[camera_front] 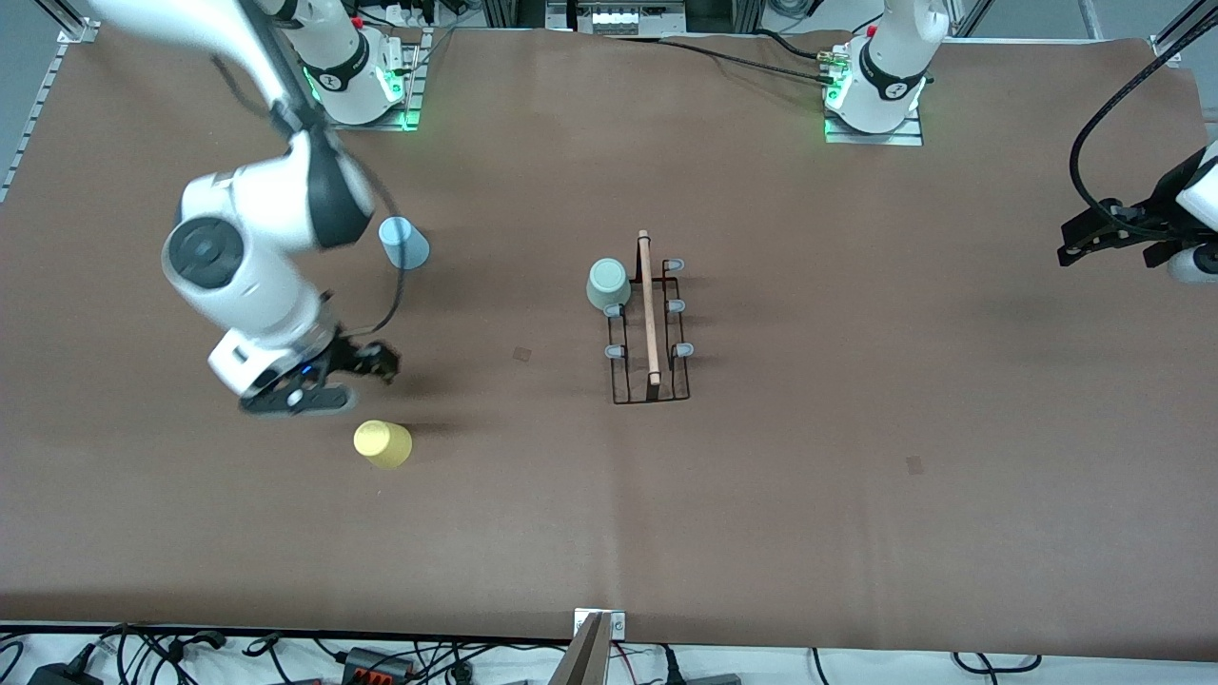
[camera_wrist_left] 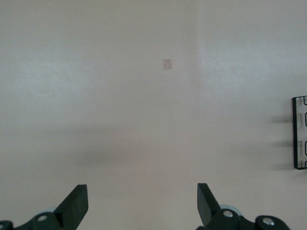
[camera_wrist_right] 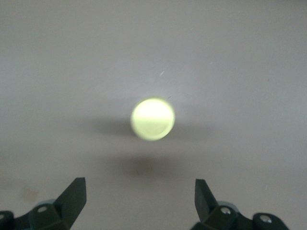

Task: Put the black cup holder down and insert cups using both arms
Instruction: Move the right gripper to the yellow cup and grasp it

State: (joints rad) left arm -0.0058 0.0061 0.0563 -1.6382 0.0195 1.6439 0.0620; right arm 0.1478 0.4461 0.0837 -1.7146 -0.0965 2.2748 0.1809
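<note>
The right gripper grabs the yellow cup [camera_front: 383, 443] by its body next, then inserts it into the black cup holder.
The black cup holder [camera_front: 650, 328] stands mid-table, its wooden rod on top; one end of it [camera_wrist_left: 300, 132] shows in the left wrist view. A grey-green cup [camera_front: 607, 283] sits over one of its pegs, on the side toward the right arm. The light blue cup [camera_front: 403, 243] and the yellow cup [camera_front: 383, 443] stand on the table toward the right arm's end. My right gripper [camera_front: 366, 366] [camera_wrist_right: 139, 196] hangs open and empty over the table close beside the yellow cup [camera_wrist_right: 153, 119]. My left gripper [camera_front: 1070, 243] [camera_wrist_left: 142, 201] waits open over its end of the table.
The brown table cover [camera_front: 856, 476] carries two small tape patches [camera_front: 522, 354] [camera_front: 914, 465]. Cables and a post lie along the table's edge nearest the front camera.
</note>
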